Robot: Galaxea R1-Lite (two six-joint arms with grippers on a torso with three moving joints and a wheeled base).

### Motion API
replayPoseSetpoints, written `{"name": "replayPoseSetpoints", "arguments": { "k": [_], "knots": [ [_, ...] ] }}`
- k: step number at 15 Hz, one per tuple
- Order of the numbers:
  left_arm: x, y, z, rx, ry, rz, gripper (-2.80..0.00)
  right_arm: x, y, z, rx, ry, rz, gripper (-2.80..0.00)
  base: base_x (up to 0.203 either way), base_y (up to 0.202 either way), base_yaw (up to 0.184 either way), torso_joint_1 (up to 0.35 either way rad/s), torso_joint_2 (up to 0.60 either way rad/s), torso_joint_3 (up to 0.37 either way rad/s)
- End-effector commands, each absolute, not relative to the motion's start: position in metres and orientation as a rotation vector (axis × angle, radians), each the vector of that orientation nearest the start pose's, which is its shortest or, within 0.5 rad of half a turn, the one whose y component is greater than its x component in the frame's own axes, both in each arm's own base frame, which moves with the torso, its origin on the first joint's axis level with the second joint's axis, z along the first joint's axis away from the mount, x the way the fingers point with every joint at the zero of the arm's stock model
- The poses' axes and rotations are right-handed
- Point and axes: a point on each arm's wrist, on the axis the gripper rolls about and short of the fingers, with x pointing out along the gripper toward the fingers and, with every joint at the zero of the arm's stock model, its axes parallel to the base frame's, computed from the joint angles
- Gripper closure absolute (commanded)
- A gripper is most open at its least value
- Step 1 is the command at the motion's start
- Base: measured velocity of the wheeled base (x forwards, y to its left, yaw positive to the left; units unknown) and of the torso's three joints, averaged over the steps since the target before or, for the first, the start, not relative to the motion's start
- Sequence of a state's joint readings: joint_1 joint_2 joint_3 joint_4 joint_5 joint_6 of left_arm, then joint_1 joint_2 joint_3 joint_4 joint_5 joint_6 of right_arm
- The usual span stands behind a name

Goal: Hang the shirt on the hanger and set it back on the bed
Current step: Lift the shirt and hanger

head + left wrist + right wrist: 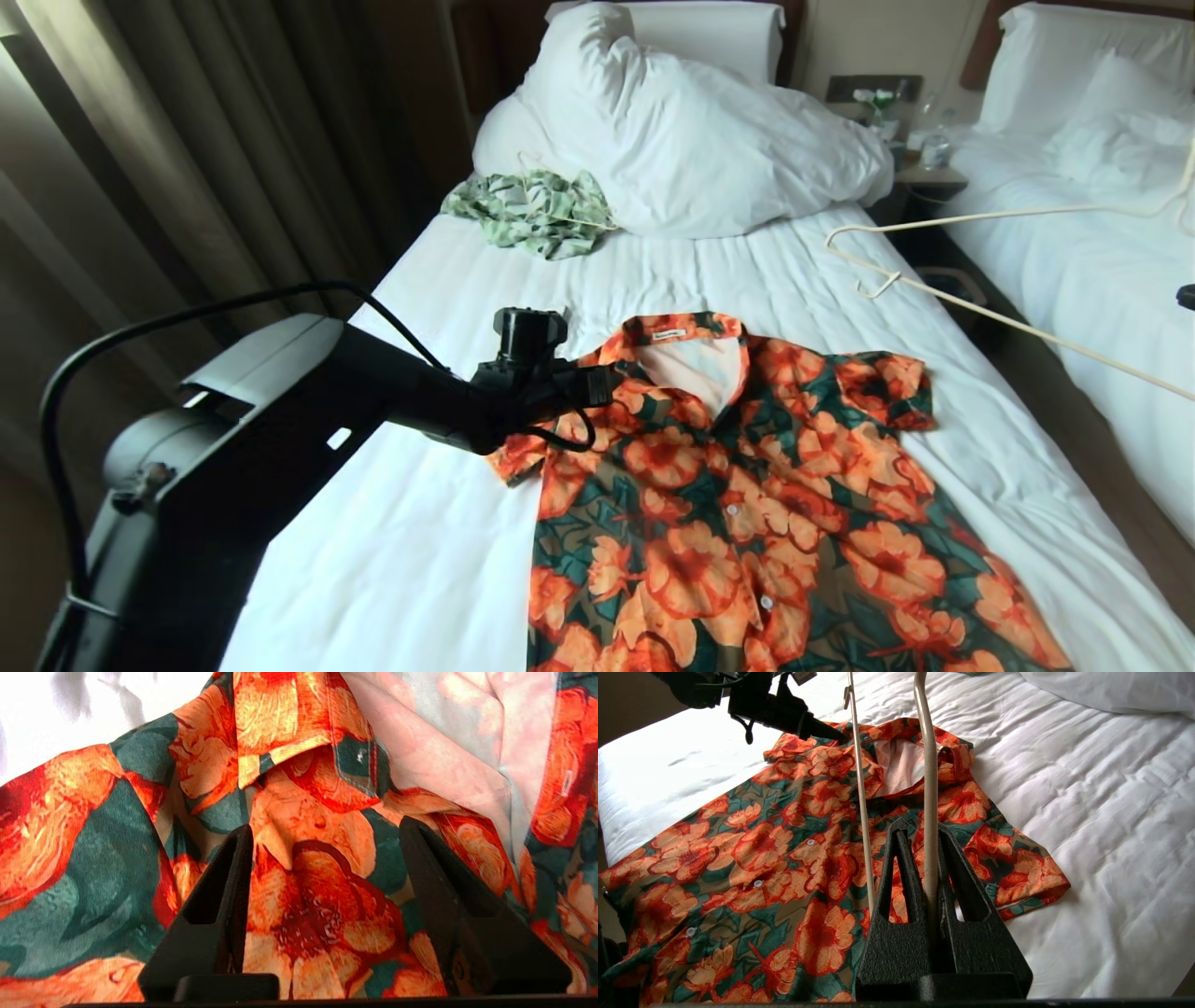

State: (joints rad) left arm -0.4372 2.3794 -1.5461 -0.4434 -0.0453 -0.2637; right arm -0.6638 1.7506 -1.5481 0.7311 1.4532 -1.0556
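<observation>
My left gripper grabs the shirt's front edge at the top buttonhole next, to open the shirt's neck for the hanger.
The shirt (747, 495), orange flowers on dark green, lies flat and face up on the bed (420, 523), collar toward the pillow. My left gripper (605, 385) hovers at the shoulder beside the collar. In the left wrist view the left gripper (325, 826) is open just above the shirt (317, 896), with nothing between its fingers. My right gripper (920, 828) is shut on the cream wire hanger (930, 788) and holds it above the shirt (784, 849). In the head view the hanger (1027, 331) hangs in the air over the bed's right edge.
A pale green patterned garment (537, 210) lies by the rumpled white duvet (691, 140) at the head of the bed. A second bed (1102, 261) stands to the right, across a narrow floor gap with a nightstand (924, 173). Curtains (187, 140) hang on the left.
</observation>
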Motion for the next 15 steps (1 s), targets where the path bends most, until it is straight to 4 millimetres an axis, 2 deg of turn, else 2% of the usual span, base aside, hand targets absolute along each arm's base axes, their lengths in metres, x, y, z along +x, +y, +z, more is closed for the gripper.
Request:
{"name": "replayPoseSetpoints", "arguments": {
  "k": [1,8,12,15],
  "knots": [
    [0.452,-0.212,0.075,-0.180,0.442,-0.411,-2.80,0.241,-0.161,0.266,-0.150,0.034,0.844,0.00,0.000,0.000,0.000,0.000,0.00,0.000],
    [0.463,-0.245,0.063,-0.181,0.393,-0.437,-2.80,0.238,-0.161,0.264,-0.143,0.038,0.837,0.00,0.000,0.000,0.000,0.000,0.00,0.000],
    [0.477,-0.262,0.063,-0.214,0.306,-0.375,-2.80,0.234,-0.166,0.263,-0.139,0.041,0.814,0.00,0.000,0.000,0.000,0.000,0.00,0.000],
    [0.477,-0.267,0.055,-0.208,0.312,-0.359,-2.80,0.230,-0.169,0.264,-0.143,0.040,0.799,0.00,0.000,0.000,0.000,0.000,0.00,0.000]
  ]
}}
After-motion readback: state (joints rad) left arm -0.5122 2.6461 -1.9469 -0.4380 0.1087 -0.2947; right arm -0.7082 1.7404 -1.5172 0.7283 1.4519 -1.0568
